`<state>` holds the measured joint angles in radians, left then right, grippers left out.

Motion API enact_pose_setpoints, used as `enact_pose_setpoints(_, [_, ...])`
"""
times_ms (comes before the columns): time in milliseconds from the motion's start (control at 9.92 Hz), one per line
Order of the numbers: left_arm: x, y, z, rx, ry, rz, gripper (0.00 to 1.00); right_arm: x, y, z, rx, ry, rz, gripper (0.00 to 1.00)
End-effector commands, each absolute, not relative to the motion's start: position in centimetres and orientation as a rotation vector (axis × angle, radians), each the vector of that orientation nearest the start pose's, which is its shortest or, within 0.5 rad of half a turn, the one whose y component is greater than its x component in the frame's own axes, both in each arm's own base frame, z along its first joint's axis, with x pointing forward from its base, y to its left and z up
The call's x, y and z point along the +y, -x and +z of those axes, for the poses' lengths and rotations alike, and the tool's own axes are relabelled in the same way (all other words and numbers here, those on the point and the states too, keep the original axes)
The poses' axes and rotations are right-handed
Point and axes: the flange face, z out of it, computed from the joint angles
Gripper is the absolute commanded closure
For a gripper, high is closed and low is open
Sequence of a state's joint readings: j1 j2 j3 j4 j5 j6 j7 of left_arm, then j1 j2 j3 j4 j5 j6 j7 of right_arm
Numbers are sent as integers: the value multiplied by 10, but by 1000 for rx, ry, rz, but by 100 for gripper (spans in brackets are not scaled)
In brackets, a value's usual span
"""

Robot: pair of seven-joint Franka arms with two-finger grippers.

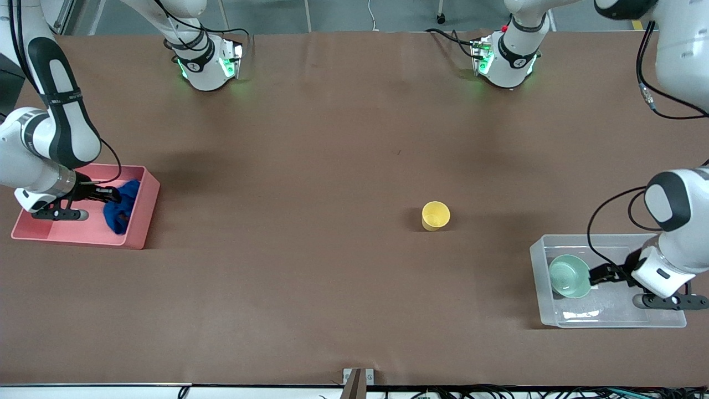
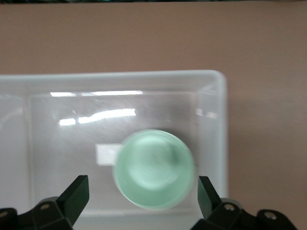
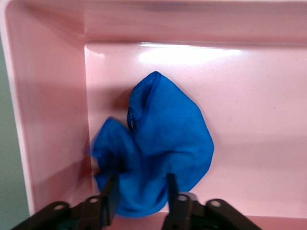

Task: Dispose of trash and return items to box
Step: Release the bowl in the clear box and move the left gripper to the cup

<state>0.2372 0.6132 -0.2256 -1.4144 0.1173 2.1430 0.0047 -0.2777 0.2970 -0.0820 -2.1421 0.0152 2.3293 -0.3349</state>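
The yellow cup goes back into the clear tub, so my left gripper will grab it by its rim (image 1: pixel 436 203) next.
The deep blue cloth wad (image 1: pixel 118 212) lies in the pink bin (image 1: pixel 139 233) at the right arm's end of the table. My right gripper (image 1: pixel 114 195) is low in the bin, its fingers part-way open on either side of the cloth (image 3: pixel 163 139); it shows in the right wrist view (image 3: pixel 140 190). The mint-green bowl (image 1: pixel 569 275) sits in the clear tub (image 1: pixel 540 260) at the left arm's end. My left gripper (image 1: pixel 597 275) is over the tub, wide open above the bowl (image 2: pixel 153 167) without touching it (image 2: pixel 142 186). The yellow cup (image 1: pixel 436 215) stands upright on the table.
The cup stands alone mid-table, nearer the tub than the bin. The tub's white sticker (image 2: pixel 105 154) shows beside the bowl. The pink bin's walls (image 3: pixel 53 96) close in around the right gripper. Both arm bases stand at the table's edge farthest from the front camera.
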Motion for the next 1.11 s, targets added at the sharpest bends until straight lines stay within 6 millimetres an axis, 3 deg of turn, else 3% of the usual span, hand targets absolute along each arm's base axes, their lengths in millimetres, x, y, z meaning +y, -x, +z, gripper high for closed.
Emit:
enact_pose_setpoints(0, [-14, -700, 370, -119, 3160, -96, 0, -196, -527, 297, 33, 3115, 159, 0])
enact_pose_setpoints(403, [-125, -643, 359, -276, 3152, -24, 0, -191, -542, 368, 4, 3126, 96, 0])
enact_pose_setpoints(706, [-224, -595, 318, -495, 3130, 12, 0, -161, -546, 424, -63, 3133, 46, 0])
enact_pose_setpoints(1008, [-266, -559, 279, -589, 3125, 31, 1, -134, -548, 463, -94, 3138, 7, 0])
